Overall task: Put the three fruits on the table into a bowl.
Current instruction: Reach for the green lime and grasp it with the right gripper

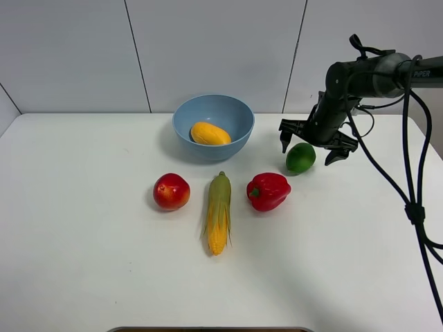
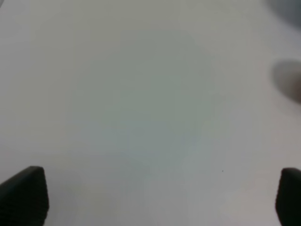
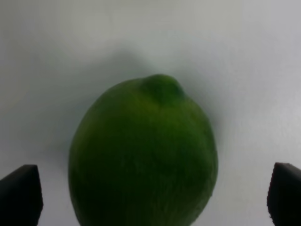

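My right gripper's fingers hover near the fruit's top, so closing now would miss the full sides of the green fruit [image 1: 300, 158]. My right gripper moves lower first.
The yellow-orange mango [image 1: 210, 133] lies inside the light blue bowl [image 1: 187, 115] at the back middle of the white table [image 1: 83, 235]. The red apple [image 1: 172, 191] sits on the table left of the corn. The small green fruit [image 1: 300, 158] rests on the table to the right of the bowl. My right gripper [image 1: 310, 146] is open, its fingers spread on either side of the green fruit, just above it. In the right wrist view the green fruit [image 3: 143, 153] fills the space between the open fingertips [image 3: 19, 193]. My left gripper [image 2: 160, 197] is open over bare table and is out of the exterior view.
A yellow corn cob with green husk [image 1: 219, 211] lies in the middle. A red bell pepper [image 1: 268, 191] sits right of it, just in front of the green fruit. Black cables [image 1: 415, 200] hang at the right edge.
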Controlling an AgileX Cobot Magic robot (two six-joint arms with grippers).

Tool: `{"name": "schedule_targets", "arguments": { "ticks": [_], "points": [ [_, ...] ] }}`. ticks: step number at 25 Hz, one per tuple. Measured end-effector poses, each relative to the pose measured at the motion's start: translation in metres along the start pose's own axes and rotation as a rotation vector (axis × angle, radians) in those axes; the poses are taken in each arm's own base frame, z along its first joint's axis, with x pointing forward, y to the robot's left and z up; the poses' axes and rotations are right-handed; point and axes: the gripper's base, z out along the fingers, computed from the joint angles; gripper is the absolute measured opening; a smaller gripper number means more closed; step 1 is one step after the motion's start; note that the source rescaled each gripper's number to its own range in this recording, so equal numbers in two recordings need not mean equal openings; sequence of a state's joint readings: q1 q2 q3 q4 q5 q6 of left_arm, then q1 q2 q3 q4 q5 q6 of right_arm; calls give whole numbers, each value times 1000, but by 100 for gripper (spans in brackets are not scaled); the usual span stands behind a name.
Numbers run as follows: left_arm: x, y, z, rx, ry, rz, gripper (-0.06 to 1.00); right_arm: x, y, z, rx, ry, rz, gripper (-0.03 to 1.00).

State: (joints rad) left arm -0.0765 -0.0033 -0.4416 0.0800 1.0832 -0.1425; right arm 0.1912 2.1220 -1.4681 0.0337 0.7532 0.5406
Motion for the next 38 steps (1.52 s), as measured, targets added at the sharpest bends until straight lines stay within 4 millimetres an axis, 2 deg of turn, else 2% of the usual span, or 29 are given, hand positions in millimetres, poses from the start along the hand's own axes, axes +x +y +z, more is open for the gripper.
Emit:
{"name": "schedule_targets", "arguments": {
  "ticks": [9,20,38],
  "points": [
    [0,0,0,0,0,0,96,2,-2,23,15,23,-17,96],
    [0,0,0,0,0,0,96,3,-3,37,19,28,-24,96],
    [0,0,0,0,0,0,96,3,-5,38,33,20,-54,92]
  ]
}}
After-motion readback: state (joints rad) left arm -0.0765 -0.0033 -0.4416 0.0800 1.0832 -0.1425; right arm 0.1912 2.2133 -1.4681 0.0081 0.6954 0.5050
